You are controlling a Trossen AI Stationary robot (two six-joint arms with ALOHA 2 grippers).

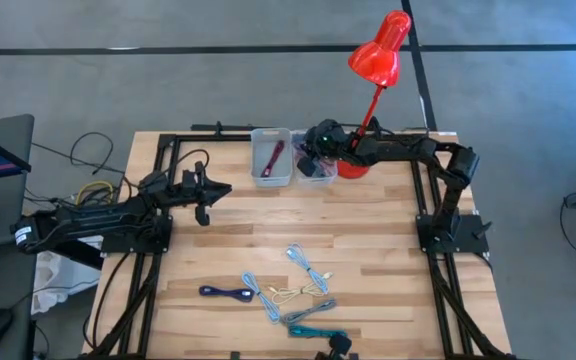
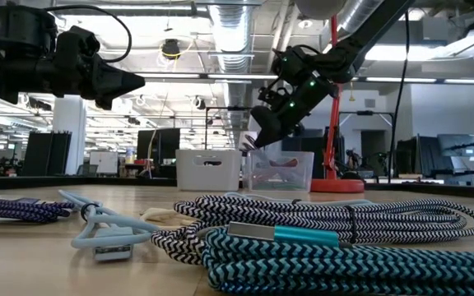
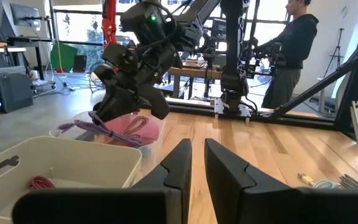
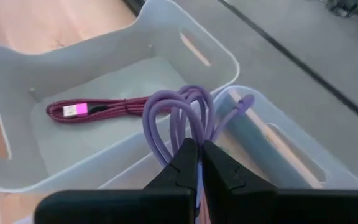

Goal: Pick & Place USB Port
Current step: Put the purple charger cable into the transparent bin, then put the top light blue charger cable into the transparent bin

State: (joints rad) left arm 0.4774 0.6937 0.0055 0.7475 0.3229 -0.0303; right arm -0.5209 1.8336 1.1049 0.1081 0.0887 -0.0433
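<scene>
My right gripper should open now, because the purple cable (image 4: 179, 115) is over the opening of the clear bin and would fall inside.
My right gripper (image 4: 199, 155) is shut on a coiled purple cable (image 4: 179, 115), above the seam between a white bin (image 4: 17, 62) and a clear bin (image 4: 278, 143) at the table's far edge. The high view shows this gripper (image 1: 313, 155) over the clear bin (image 1: 320, 172). A red braided cable (image 4: 98, 110) lies on the white bin's floor. My left gripper (image 1: 223, 190) waits part open and holds nothing, in the air over the table's left side. Several more cables (image 1: 298, 290) lie near the near edge. My right gripper pinches the purple cable's bundled loops (image 4: 190, 138) between its two fingers, coming from above and slanting down. The loops fan out past the fingertips and the plug end (image 4: 244, 101) sticks out to one side. The cable (image 3: 114, 127) is lifted clear, drooping over the clear bin.
A red desk lamp (image 1: 378, 55) stands just to the right of the clear bin beside my right arm. The clear bin (image 2: 282, 168) holds something pinkish. A person (image 3: 294, 50) stands beyond the table's right side. Bare wood lies between the bins and the cable pile (image 2: 319, 238).
</scene>
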